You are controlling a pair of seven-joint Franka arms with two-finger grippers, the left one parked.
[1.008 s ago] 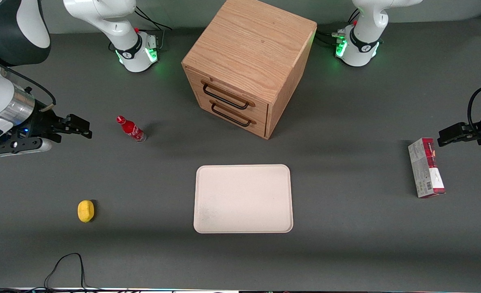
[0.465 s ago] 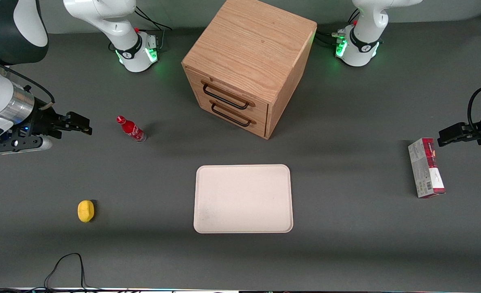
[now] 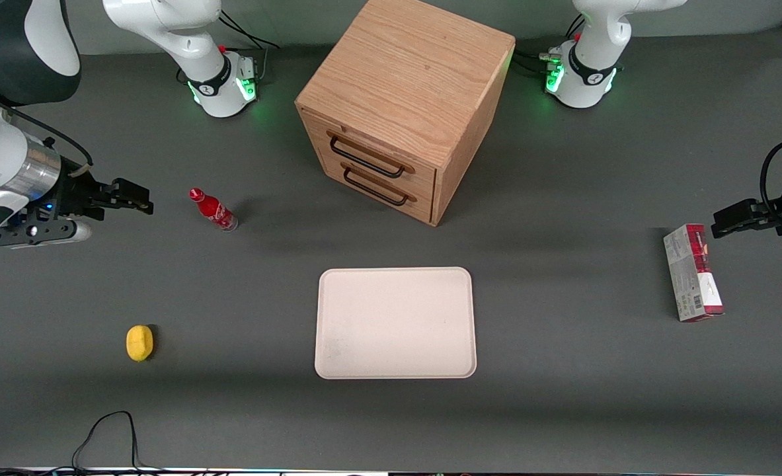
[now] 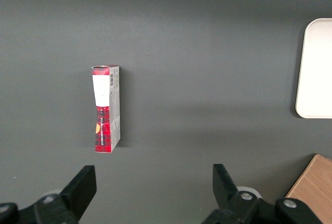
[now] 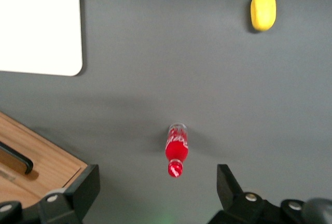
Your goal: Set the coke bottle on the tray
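Note:
My gripper will grab the coke bottle by its red cap [image 3: 197, 194] next. Then it will put the bottle on the cream-white tray [image 3: 395, 322].
The coke bottle [image 3: 213, 209] [image 5: 176, 150], small and red with a red cap and white script, stands upright on the dark table, toward the working arm's end. The cream-white tray [image 3: 395, 322] [image 5: 36, 24] lies flat nearer the front camera, in front of the wooden drawer cabinet, and holds nothing. My gripper [image 3: 138, 198] [image 5: 156, 185] hovers above the table a short way from the bottle, farther toward the working arm's end. Its fingers are spread wide and open, with nothing between them. The bottle's cap points down toward the two fingers in the wrist view.
A wooden two-drawer cabinet [image 3: 400, 106] stands farther from the front camera than the tray. A yellow lemon [image 3: 139, 343] [image 5: 263, 9] lies nearer the front camera than the bottle. A red-and-white carton [image 3: 693, 272] [image 4: 106, 108] lies toward the parked arm's end.
My gripper has drifted slightly toward the bottle and a little farther from the front camera. The bottle, tray and other things have not moved.

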